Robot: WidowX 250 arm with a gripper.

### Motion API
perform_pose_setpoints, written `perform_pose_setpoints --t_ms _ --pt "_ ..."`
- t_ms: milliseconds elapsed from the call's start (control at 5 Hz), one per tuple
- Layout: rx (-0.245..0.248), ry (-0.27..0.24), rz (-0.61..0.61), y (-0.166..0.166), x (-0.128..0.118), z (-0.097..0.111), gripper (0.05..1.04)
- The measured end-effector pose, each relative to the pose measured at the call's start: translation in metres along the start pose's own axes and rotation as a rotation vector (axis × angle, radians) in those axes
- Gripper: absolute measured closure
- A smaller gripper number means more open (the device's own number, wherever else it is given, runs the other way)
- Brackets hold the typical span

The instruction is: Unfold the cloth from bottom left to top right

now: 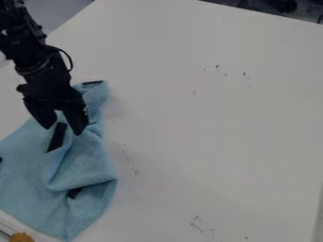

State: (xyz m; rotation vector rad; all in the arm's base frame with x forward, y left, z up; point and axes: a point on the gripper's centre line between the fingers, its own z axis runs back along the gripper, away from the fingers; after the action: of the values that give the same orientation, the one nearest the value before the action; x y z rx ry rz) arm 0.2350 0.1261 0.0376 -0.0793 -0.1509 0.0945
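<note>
The gripper next needs to pick up the light blue cloth by its folded-over corner with the black patch, to unfold the cloth across the white table.
The black gripper (62, 130) hangs at the upper left, its two fingertips spread apart just over the upper part of the cloth. I cannot tell whether they touch it. The light blue cloth (85, 165) lies rumpled along the left side of the table, partly folded over itself, with ridges running down its middle. Its narrow upper end lies to the right of the gripper, and its lower corner comes near the bottom edge of the view. Several black patches show on the cloth, one of them just below the gap between the fingertips. The gripper hides some of the cloth's upper left part.
The white tabletop (214, 127) stretches to the right of the cloth and bears small dark scuffs. An orange-yellow object (21, 237) is at the bottom left corner. Dark items stand beyond the table's top right edge.
</note>
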Motion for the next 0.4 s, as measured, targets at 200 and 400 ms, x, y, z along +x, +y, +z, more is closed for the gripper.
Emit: perform_pose_setpoints --t_ms 200,400 --pt "0.001 -0.008 0.005 0.0035 -0.0005 0.0006 0.135" --pt "-0.004 -0.010 0.001 0.0034 -0.0002 -0.0006 0.419"
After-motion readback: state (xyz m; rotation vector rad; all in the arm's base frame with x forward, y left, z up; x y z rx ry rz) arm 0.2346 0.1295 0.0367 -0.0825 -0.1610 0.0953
